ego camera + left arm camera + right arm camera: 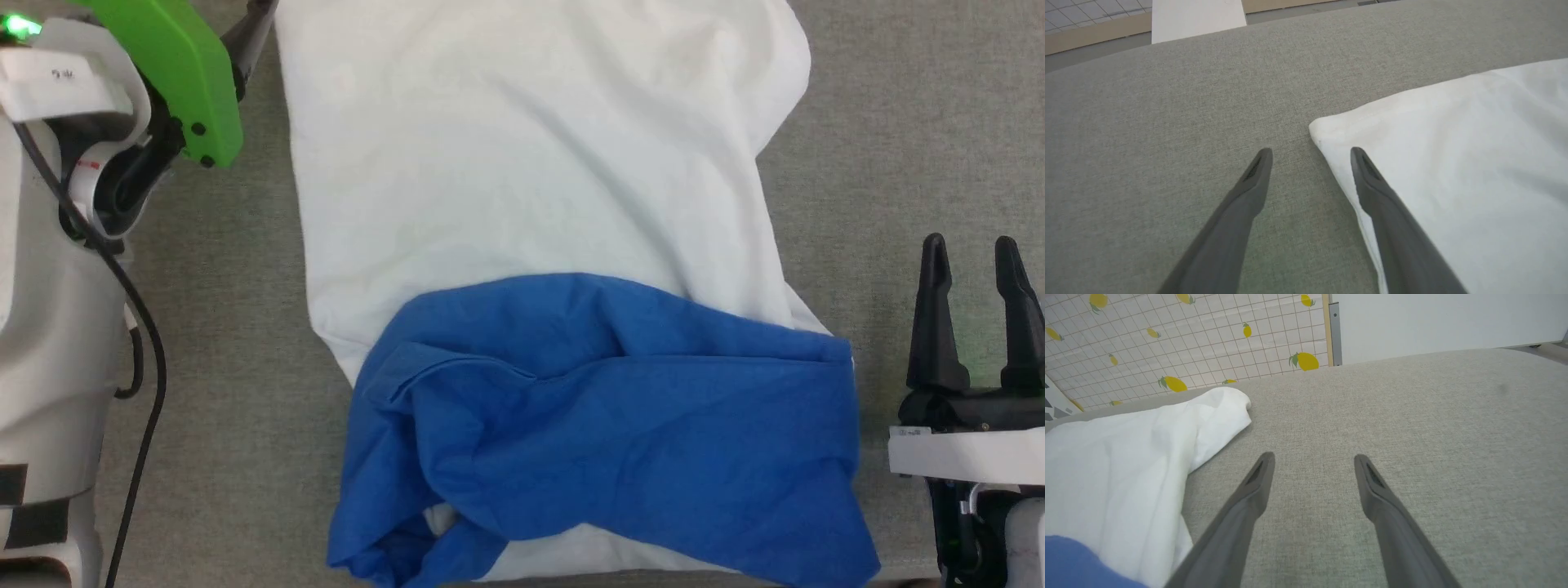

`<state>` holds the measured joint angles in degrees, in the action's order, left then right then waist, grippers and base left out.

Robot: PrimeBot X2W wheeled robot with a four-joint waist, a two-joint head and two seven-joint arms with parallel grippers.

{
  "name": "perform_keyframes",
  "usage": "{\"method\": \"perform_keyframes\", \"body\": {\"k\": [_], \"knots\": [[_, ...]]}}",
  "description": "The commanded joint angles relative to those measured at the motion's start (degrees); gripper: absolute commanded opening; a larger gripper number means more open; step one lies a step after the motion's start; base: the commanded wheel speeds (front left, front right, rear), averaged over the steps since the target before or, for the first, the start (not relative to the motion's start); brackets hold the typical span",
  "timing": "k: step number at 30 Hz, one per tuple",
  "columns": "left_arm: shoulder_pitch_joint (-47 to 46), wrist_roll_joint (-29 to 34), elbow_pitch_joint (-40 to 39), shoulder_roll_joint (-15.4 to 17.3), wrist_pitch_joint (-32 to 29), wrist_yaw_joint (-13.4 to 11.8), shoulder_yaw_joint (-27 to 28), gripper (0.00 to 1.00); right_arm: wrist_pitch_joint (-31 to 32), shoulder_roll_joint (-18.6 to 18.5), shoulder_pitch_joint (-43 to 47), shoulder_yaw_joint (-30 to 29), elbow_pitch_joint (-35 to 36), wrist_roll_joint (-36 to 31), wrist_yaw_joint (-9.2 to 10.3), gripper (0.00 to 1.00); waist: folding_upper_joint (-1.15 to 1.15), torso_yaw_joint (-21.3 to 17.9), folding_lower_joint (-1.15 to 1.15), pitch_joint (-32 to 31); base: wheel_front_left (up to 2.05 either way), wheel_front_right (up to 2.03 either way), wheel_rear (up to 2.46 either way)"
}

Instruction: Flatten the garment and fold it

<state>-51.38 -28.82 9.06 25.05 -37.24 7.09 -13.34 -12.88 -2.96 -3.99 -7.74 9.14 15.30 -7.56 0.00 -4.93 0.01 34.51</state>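
Note:
The garment's white body is spread flat on the surface, so my left gripper next needs to pinch the garment by its white corner (1324, 130), where two of the garment's loose edges meet.
The garment (531, 204) lies across the grey surface, its white body stretching toward the top of the head view. Its blue sleeves (620, 425) are folded over the near end in rumpled layers. My left gripper (1310, 153) stands open at the garment's far left corner (1331, 130), one finger over the white edge and the other over bare surface. In the head view one dark finger (249, 41) of it shows beside the cloth. My right gripper (970, 245) is open over bare surface to the right of the garment (1126, 465), holding nothing (1314, 459).
The grey fabric surface (898, 122) has free room on both sides of the garment. My left arm's green cover (175, 73) and a black cable (151, 367) fill the left side. Beyond the far edge are a lemon-patterned wall (1167, 343) and a white panel (1433, 318).

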Motion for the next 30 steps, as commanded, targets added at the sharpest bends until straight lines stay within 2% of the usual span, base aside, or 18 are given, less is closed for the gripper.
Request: {"method": "perform_keyframes", "body": {"k": [1, 12, 13, 14, 17, 21, 25, 30], "knots": [[-1.5, -0.5, 0.6, -0.1, -0.7, 0.2, -0.2, 1.0, -0.4, 0.1, -1.2, 0.1, -0.2, 0.5, 0.08, 1.0, 0.0, -1.5, -0.01, 2.0, 0.0, 0.0, 0.0], [-3.5, -1.1, 3.6, 0.5, -4.3, -1.3, -0.6, 1.0, -1.1, 0.1, -2.4, 0.6, -2.6, 1.4, 0.08, 1.0, 0.0, -4.2, -0.01, 4.3, 0.0, 0.0, 0.0], [-3.2, -1.3, 3.9, 0.6, -4.9, -1.2, -0.9, 0.35, -1.2, 0.1, -2.6, 0.5, -2.8, 1.4, 0.08, 1.0, 0.0, -4.4, -0.01, 4.4, 0.0, 0.0, 0.0], [-3.0, -1.7, 4.0, 0.7, -5.5, -1.0, -1.3, 0.0, -1.3, 0.1, -2.6, 0.5, -3.0, 1.5, 0.08, 1.0, 0.0, -4.5, -0.01, 4.5, 0.0, 0.0, 0.0], [-2.3, -2.6, 3.8, 1.4, -6.4, -0.6, -2.1, 0.0, -1.5, 0.1, -2.7, 0.5, -3.3, 1.6, 0.08, 1.0, 0.0, -4.7, -0.01, 4.8, 0.0, 0.0, 0.0], [-2.3, -2.6, 3.0, 1.9, -3.7, -0.3, -2.1, 0.0, -1.6, 0.1, -3.3, 0.0, -3.3, 0.7, 0.08, 1.0, 0.0, -4.2, -0.01, 4.1, 0.0, 0.0, 0.0], [-2.6, -0.8, 2.3, 2.4, 2.6, -0.2, -2.1, 0.0, -0.6, 0.1, -5.0, -0.4, -1.8, -2.0, 0.08, 1.0, 0.0, -2.9, -0.01, 2.5, 0.0, 0.0, 0.0], [-2.3, 0.7, 3.6, 2.3, 9.1, -0.2, -1.6, 0.0, 4.2, 0.1, -9.9, 1.3, 2.8, -7.7, 0.08, 1.0, 0.0, -1.1, -0.01, 0.5, 0.0, 0.0, 0.0]]}}
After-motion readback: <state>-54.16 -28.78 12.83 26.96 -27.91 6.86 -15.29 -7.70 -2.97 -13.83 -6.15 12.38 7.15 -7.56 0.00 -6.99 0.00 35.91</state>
